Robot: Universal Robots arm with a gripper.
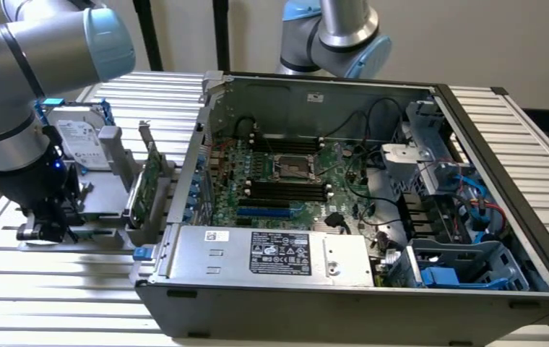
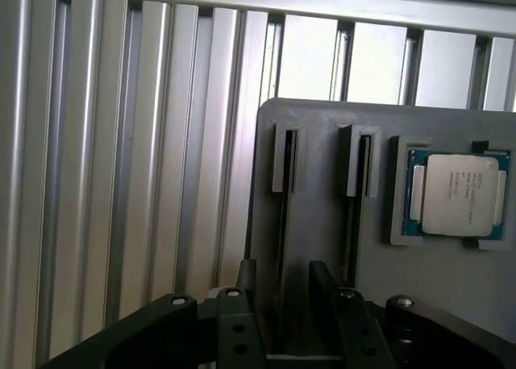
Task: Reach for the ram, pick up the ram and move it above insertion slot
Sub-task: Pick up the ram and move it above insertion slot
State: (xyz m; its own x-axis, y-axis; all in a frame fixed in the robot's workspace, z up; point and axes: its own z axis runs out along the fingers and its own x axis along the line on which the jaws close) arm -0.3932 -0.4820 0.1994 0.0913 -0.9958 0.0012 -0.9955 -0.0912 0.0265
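Note:
The holder's raised bracket point(image 2: 289, 157) hugs the ram's end. My gripper therefore needs to grab the ram by the middle of its long edge next.
My gripper point(image 1: 45, 230) hangs low over a grey holder block point(image 2: 322, 184) on the slatted table, at the exterior view's left. In the wrist view its two black fingers point(image 2: 245, 284) stand apart on either side of a long narrow slot point(image 2: 284, 224) in that block, so the gripper point(image 2: 282, 276) is open and straddles it. Inside the slot I see only a thin dark strip, edge-on; I cannot tell whether it is the ram. The motherboard's black slots point(image 1: 284, 191) lie inside the open computer case point(image 1: 352, 289), far from the gripper.
A second, parallel slot point(image 2: 359, 163) and a CPU chip point(image 2: 458, 193) sit on the same block. Beside the arm stand a silver hard drive point(image 1: 77, 137) in blue rails and a wider green expansion card point(image 1: 145, 189). A second robot base point(image 1: 337, 36) stands behind the case.

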